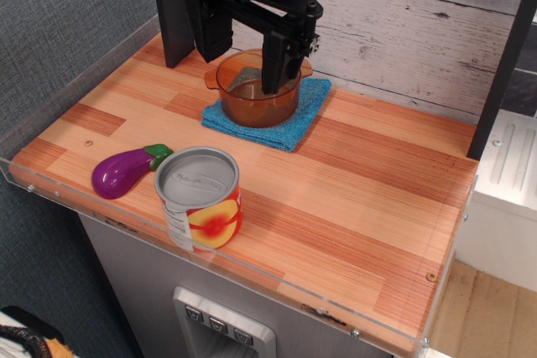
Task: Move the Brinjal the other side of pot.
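Observation:
I should grab the brinjal by its purple body [122, 173] next. Then it can go to the other side of the pot [256, 100].
The brinjal [124, 171] is a glossy purple toy with a green cap. It lies on its side near the front left edge of the wooden table, its cap touching or almost touching the can. The amber translucent pot [256, 100] stands on a blue cloth [294, 127] at the back middle. My black gripper [246, 54] hangs over the pot, far from the brinjal. Its two fingers are spread apart, one at the pot's left rim and one [277, 64] in front of the pot's right side. It holds nothing.
A silver-topped can [200, 199] with a yellow-red label stands at the front edge, right of the brinjal. A clear acrylic rim [75, 90] borders the table. Bare wood [377, 182] lies right of the pot. A plank wall stands behind.

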Robot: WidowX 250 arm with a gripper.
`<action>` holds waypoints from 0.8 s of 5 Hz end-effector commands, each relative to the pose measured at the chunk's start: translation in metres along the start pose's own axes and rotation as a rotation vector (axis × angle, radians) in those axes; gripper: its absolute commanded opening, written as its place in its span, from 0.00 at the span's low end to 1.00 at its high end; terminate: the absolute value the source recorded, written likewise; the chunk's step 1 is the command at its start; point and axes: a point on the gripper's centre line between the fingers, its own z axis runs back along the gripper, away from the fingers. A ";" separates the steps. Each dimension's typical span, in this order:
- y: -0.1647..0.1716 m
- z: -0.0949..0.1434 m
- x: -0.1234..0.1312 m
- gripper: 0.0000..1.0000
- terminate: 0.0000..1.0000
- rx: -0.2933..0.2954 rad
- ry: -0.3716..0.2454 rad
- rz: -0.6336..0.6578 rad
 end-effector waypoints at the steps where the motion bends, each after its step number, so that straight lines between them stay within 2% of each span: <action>1: 0.000 0.000 0.000 1.00 0.00 0.000 0.000 0.000; 2: 0.013 0.001 -0.008 1.00 0.00 0.025 -0.004 -0.014; 4: 0.076 -0.008 -0.031 1.00 0.00 0.079 -0.004 0.019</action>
